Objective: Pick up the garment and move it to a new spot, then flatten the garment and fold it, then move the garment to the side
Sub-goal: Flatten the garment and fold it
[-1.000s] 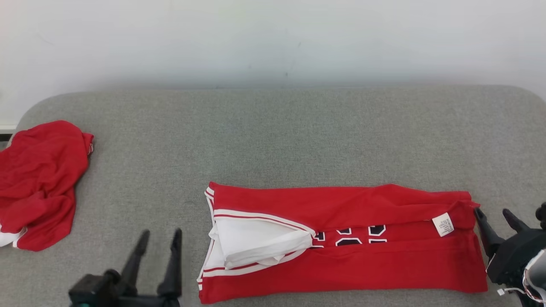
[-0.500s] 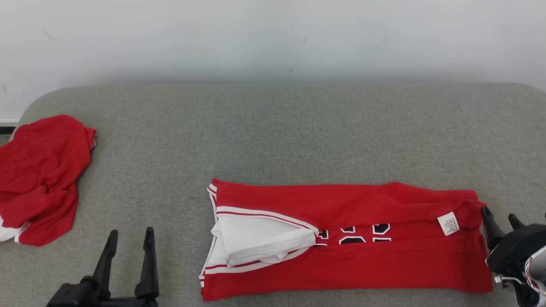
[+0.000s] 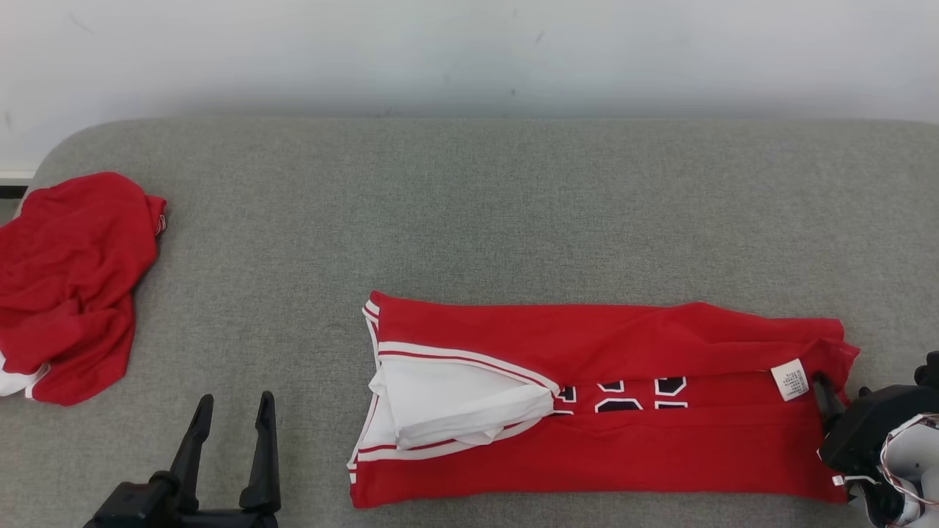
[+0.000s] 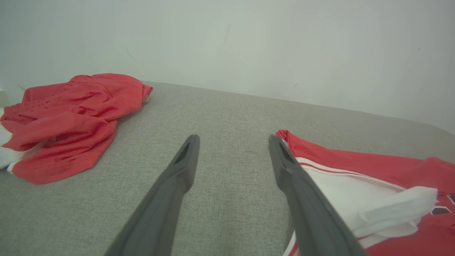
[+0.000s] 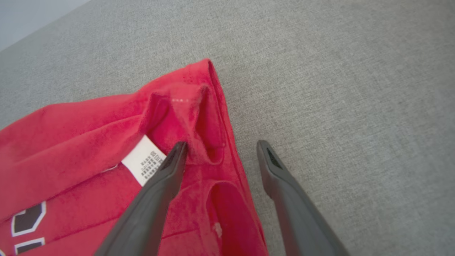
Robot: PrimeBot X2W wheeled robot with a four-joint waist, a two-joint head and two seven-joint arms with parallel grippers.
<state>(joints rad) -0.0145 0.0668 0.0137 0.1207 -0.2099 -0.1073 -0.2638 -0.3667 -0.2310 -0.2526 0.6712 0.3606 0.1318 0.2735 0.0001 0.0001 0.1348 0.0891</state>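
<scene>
I next need my right gripper to grab the jersey's layered hem end by the label and fold the long strip in half.
The garment (image 3: 623,440) is a red jersey with white trim and dark numbers. It lies folded into a long strip on the grey cushion (image 3: 469,205). My right gripper (image 3: 842,387) stands open at its right end. In the right wrist view (image 5: 222,144) one finger is over the red cloth (image 5: 89,142) beside the white label (image 5: 144,160). The other finger is over bare grey fabric, with the garment's hem edge between them. My left gripper (image 3: 235,400) is open and holds nothing, left of the garment's white-trimmed end (image 4: 373,167), fingers (image 4: 233,138) over bare cushion.
A second red garment (image 3: 70,286) lies crumpled at the cushion's far left edge, also in the left wrist view (image 4: 67,117). A white wall (image 3: 469,51) runs behind the cushion. Bare grey surface stretches behind the jersey and between the two garments.
The head camera has tilted, sliding the whole scene up. My right gripper has moved in over the garment's right end by the label. My left gripper has drawn away to the left.
</scene>
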